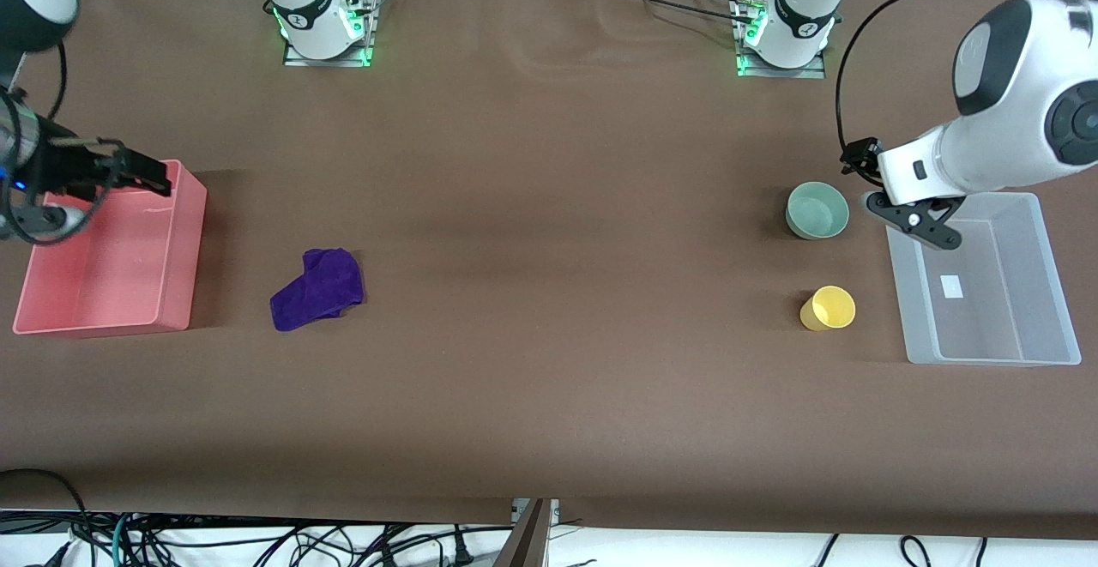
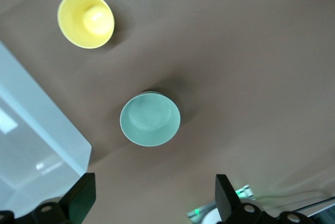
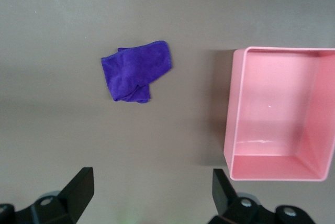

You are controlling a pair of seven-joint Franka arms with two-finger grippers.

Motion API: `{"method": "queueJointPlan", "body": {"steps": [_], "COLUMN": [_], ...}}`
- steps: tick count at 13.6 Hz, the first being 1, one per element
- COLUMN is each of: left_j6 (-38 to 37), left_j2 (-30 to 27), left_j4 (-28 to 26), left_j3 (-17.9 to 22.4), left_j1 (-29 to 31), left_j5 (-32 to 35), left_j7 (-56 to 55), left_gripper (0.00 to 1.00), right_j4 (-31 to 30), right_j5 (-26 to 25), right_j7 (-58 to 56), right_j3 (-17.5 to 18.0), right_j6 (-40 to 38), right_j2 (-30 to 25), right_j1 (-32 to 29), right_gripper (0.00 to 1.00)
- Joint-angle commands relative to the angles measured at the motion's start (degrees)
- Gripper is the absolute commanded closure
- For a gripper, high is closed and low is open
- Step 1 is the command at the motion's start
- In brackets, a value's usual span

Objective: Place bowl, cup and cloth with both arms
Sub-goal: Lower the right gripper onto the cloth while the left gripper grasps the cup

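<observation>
My right gripper grips the purple cloth by its crumpled middle (image 1: 320, 287) next, to place the cloth in the pink bin.
The pale green bowl (image 1: 817, 210) stands upright on the brown table toward the left arm's end, and shows in the left wrist view (image 2: 150, 118). The yellow cup (image 1: 829, 308) stands nearer the front camera than the bowl (image 2: 86, 20). The purple cloth (image 1: 317, 288) lies crumpled toward the right arm's end (image 3: 137, 70). My left gripper (image 1: 913, 222) (image 2: 153, 203) is open and empty, over the clear bin's corner beside the bowl. My right gripper (image 1: 154, 177) (image 3: 151, 195) is open and empty, over the pink bin's edge.
A clear plastic bin (image 1: 995, 352) (image 2: 31, 145) stands beside the bowl and cup at the left arm's end. A pink bin (image 1: 184, 241) (image 3: 230, 130) stands beside the cloth at the right arm's end. Both bins hold nothing.
</observation>
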Motion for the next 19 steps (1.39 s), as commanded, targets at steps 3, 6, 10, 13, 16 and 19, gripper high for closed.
{"method": "queueJointPlan", "body": {"steps": [3, 6, 10, 13, 16, 19], "left_j6": [22.69, 36.18, 48.04, 53.08, 53.08, 52.73], "left_j2": [-1.85, 1.12, 8.25, 12.12, 12.21, 11.51], "left_j4": [-19.4, -24.97, -27.59, -28.49, -28.23, -27.61], "left_j3": [-0.15, -0.15, -0.15, -0.15, -0.15, -0.24], "left_j1": [3.28, 3.37, 5.13, 5.13, 5.13, 6.18], "left_j5": [3.54, 9.01, 9.37, 12.96, 13.15, 13.15], "left_j7": [16.6, 21.35, 21.98, 22.15, 23.29, 26.45], "left_gripper": [0.0, 0.0, 0.02, 0.53, 1.0, 1.0], "right_j4": [0.37, 0.02, -15.48, -23.43, -27.92, -31.08], "right_j5": [1.02, 1.28, 5.84, 6.12, 4.89, -0.27], "right_j7": [-1.34, -1.43, 1.81, 3.76, 3.49, 2.79], "right_j3": [-0.01, -0.1, 0.07, 2.71, 2.71, 2.8], "right_j6": [1.61, 4.32, 25.89, 38.06, 46.76, 52.83], "right_j2": [7.64, 11.33, 11.62, 12.22, 14.24, 15.3], "right_j1": [1.63, 1.72, 2.95, 3.3, 4.45, 5.06], "right_gripper": [0.0, 0.0, 0.0, 0.0, 0.0, 0.0]}}
